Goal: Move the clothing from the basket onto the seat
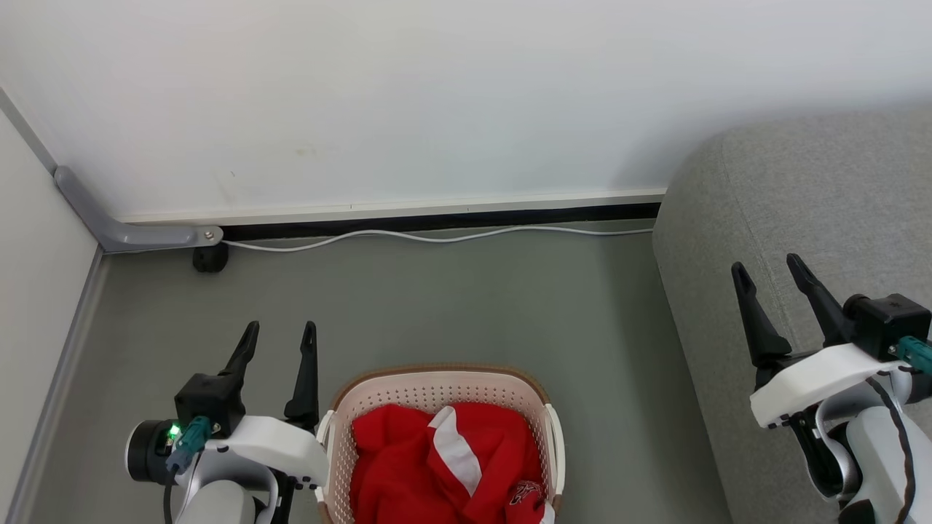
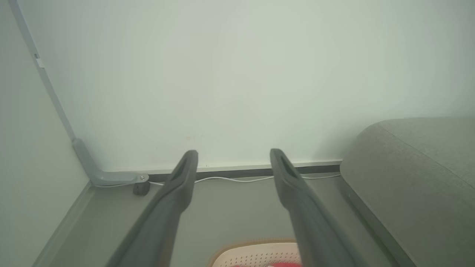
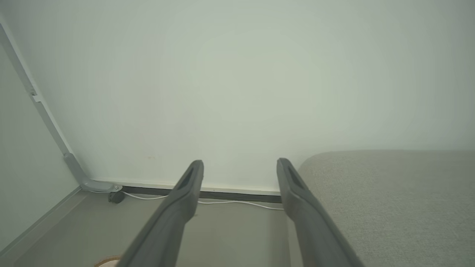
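The red clothing lies slack and heaped (image 1: 397, 476) in the basket. My left gripper should grab the raised fold along its white stripe (image 1: 456, 450) next.
Bright red clothing (image 1: 408, 466) with a white stripe lies heaped in the cream basket (image 1: 437, 382) at the bottom middle of the head view; part of a printed mark peeks out at its lower right. The grey seat (image 1: 801, 218) fills the right side. My left gripper (image 1: 280, 336) stands open just left of the basket, above the floor, holding nothing. Over the seat's left side my right gripper (image 1: 768, 268) is open and empty. The left wrist view catches the basket rim (image 2: 256, 244) and a sliver of red clothing (image 2: 285, 264) between its fingers.
A white wall runs across the back with a dark skirting strip and a white cable (image 1: 437, 236) along the floor. A grey support foot with a small black caster (image 1: 210, 258) sits in the left corner. Grey floor (image 1: 473, 306) lies between basket and wall.
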Motion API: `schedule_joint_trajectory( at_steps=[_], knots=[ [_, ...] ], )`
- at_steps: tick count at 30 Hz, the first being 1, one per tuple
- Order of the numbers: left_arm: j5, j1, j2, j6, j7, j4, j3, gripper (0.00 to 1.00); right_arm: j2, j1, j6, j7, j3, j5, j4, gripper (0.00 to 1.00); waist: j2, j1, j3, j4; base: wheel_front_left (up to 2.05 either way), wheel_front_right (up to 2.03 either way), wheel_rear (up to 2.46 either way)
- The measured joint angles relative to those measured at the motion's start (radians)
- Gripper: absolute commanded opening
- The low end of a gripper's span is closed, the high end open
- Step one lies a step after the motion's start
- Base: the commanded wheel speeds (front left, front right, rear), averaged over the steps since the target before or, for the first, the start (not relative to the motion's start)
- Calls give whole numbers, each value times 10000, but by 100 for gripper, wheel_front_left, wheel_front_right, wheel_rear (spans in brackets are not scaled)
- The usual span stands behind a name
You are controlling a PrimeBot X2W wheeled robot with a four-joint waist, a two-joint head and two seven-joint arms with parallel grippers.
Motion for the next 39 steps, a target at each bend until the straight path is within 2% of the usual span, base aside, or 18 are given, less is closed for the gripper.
schedule_joint_trajectory(
  at_steps=[5,25,39],
  knots=[
    [219,-38,4,104,-56,86,4,100,-35,-147,0,-96,-40,-385,29,100,0,0,64,8,0,0,0],
    [-63,-225,12,366,-56,38,-238,100,-73,-213,0,-96,-391,-410,-165,100,0,0,609,11,0,0,0],
    [-759,-926,56,1337,-90,-259,-1649,100,-598,-881,0,-102,-742,-79,-1327,100,0,0,2268,14,0,0,0]
  ],
)
